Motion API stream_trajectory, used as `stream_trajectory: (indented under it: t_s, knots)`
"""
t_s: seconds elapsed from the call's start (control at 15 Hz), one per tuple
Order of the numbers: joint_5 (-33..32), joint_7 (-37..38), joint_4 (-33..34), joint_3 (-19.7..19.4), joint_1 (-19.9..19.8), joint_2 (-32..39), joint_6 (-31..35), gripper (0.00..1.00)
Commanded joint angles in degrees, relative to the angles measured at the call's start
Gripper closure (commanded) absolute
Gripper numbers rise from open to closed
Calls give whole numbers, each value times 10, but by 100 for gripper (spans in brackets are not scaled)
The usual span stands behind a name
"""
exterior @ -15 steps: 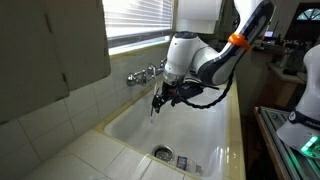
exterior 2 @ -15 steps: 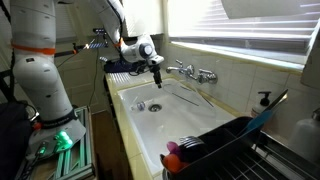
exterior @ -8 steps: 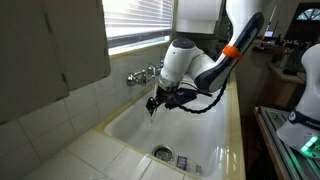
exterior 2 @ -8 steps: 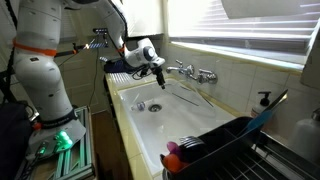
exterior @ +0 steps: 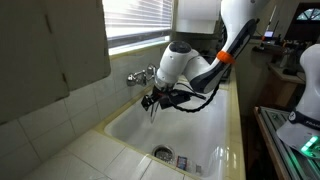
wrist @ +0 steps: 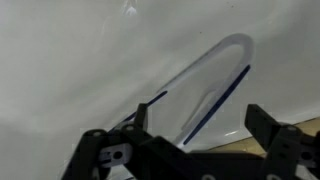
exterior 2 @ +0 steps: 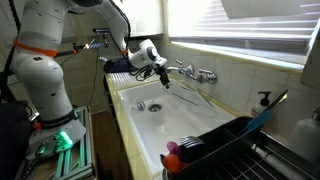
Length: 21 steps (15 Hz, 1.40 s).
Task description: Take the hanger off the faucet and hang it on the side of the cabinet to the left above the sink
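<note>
The robot's gripper needs to go further forward to close on the hanger, as most of the hanger still hangs beyond its open fingers, towards the tiled wall behind the sink.
The chrome faucet (exterior: pixel 141 75) sticks out of the tiled wall over the cream sink (exterior: pixel 196 128); it also shows in an exterior view (exterior 2: pixel 196 72). The pale hanger (exterior 2: pixel 193 96) slants down from the faucet into the basin. In the wrist view the hanger (wrist: pixel 220 100) is a pale rounded loop with a slim dark strip against the white basin. My gripper (wrist: pixel 200 125) is open, its two dark fingers (wrist: pixel 265 122) standing either side of that strip and short of it. It hovers just beside the faucet in both exterior views (exterior: pixel 152 102) (exterior 2: pixel 163 77). The grey-beige cabinet (exterior: pixel 50 45) hangs up on the wall.
Window blinds (exterior: pixel 140 20) run above the faucet. A round metal drain (exterior: pixel 163 153) sits in the basin floor. A dish rack (exterior 2: pixel 230 145) with coloured items stands at the sink's end. A soap dispenser (exterior 2: pixel 263 100) stands on the tiled rim.
My gripper has moved a little closer to the faucet and the hanger. It stays open. The hanger has not moved.
</note>
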Motion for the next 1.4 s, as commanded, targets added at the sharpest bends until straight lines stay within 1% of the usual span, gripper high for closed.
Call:
stream_trajectory:
  t_s: [0.0, 0.2, 0.27, 0.33, 0.4, 0.47, 0.53, 0.67, 0.93, 1.0, 1.13, 1.27, 1.33]
  knots:
    - [-21, 57, 22, -33, 23, 32, 28, 0]
    - [-20, 75, 33, -50, 34, 47, 38, 0]
    - [-19, 79, 36, -55, 38, 52, 40, 7]
    - [-19, 81, 38, -60, 41, 55, 44, 27]
    - [-20, 86, 39, -66, 46, 57, 46, 31]
    - [-20, 89, 41, -71, 50, 59, 48, 32]
    - [-22, 95, 42, -80, 57, 61, 50, 38]
    - [-23, 104, 43, -94, 70, 62, 49, 55]
    - [-22, 121, 39, -124, 95, 59, 46, 84]
    - [-21, 124, 37, -130, 100, 59, 46, 93]
    - [-21, 138, 31, -141, 111, 58, 47, 100]
    - [-23, 153, 26, -156, 125, 56, 47, 100]
    - [-25, 159, 24, -165, 133, 56, 47, 98]
